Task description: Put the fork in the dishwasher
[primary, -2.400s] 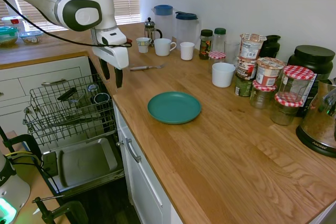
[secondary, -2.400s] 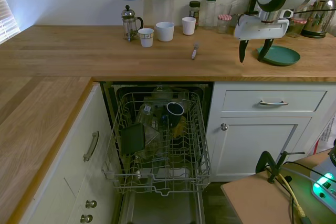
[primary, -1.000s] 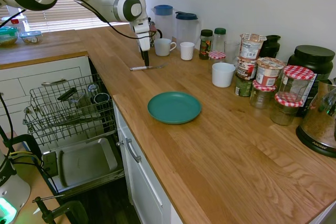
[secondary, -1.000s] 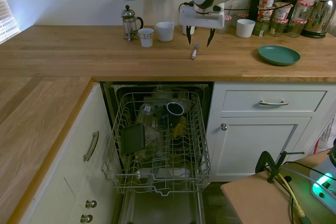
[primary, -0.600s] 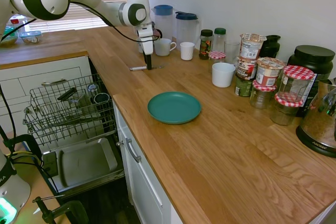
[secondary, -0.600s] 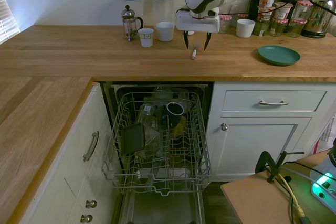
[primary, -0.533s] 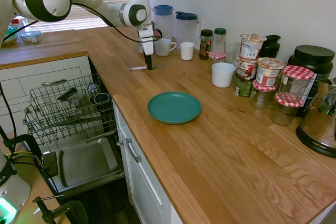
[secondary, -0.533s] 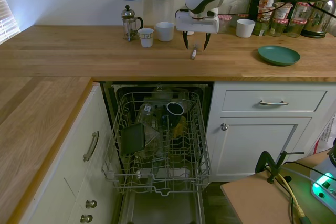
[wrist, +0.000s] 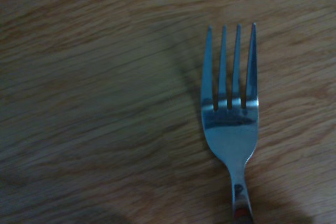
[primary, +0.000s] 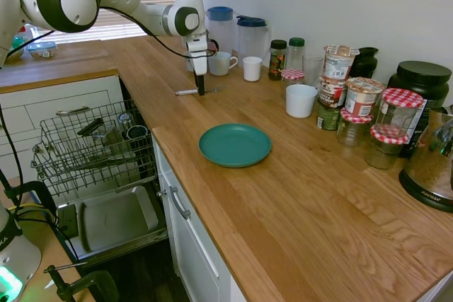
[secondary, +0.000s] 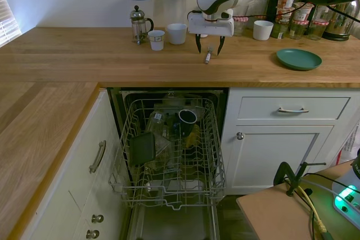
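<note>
My gripper will next pick up the fork by its slim handle (wrist: pixel 241 208), because the fork's pointed teeth lie on the wood.
The fork (secondary: pixel 207 56) is a slim silver one lying flat on the wooden counter, in front of the white mugs. In the first exterior view only its handle (primary: pixel 185 92) shows clearly, to the left of my fingers. My gripper (secondary: pixel 208 48) hangs low over it, open, one finger on each side. The wrist view shows the tines and neck of the fork (wrist: pixel 229 124) close up on the wood. The dishwasher (secondary: pixel 171 150) stands open under the counter with its grey wire rack (primary: pixel 92 146) pulled out over the door panel (primary: pixel 113 221).
A green plate (primary: pixel 235 144) lies on the counter nearer the drawers. Mugs (secondary: pixel 176 33), a French press (secondary: pixel 138 25) and two jugs stand behind the fork. Jars and a kettle crowd the far end. The rack holds a cup (secondary: pixel 187 117) and a dark utensil.
The arm swung from the counter edge beside the plate to above the fork, then sank a little lower over it. The fork has not moved.
</note>
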`<state>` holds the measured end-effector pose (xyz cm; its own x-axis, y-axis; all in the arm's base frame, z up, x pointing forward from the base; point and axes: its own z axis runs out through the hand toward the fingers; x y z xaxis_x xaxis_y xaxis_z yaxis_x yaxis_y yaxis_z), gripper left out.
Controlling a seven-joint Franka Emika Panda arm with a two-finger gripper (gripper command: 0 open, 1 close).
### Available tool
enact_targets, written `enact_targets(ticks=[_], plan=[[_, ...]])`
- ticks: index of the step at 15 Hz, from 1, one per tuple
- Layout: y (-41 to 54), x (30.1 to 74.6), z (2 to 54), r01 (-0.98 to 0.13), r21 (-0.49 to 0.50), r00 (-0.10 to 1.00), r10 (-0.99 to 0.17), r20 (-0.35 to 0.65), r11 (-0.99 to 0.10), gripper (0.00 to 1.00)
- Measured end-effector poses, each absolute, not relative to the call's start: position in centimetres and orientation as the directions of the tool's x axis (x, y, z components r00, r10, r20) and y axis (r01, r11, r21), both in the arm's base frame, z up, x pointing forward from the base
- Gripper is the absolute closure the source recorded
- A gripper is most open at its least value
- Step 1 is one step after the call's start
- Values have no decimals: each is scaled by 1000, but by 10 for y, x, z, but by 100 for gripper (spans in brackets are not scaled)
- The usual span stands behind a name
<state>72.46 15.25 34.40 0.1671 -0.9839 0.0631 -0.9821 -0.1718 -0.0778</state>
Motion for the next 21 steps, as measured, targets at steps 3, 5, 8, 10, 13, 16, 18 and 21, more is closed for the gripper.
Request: enact_targets(ticks=[3, 5, 8, 10, 13, 16, 18, 21], plan=[[155, 727, 341, -983, -77, 164, -985, 54, -168, 100], [155, 727, 340, -983, -73, 164, -985, 53, -167, 100], [154, 728, 342, -984, -72, 162, -985, 52, -165, 100], [154, 729, 343, -984, -70, 161, -986, 52, -164, 100], [154, 729, 344, -984, -67, 159, -986, 52, -163, 100], [150, 729, 345, -985, -62, 156, -987, 44, -159, 100], [147, 730, 345, -985, -60, 157, -987, 38, -159, 100], [143, 733, 348, -984, -81, 154, -987, 40, -157, 100]])
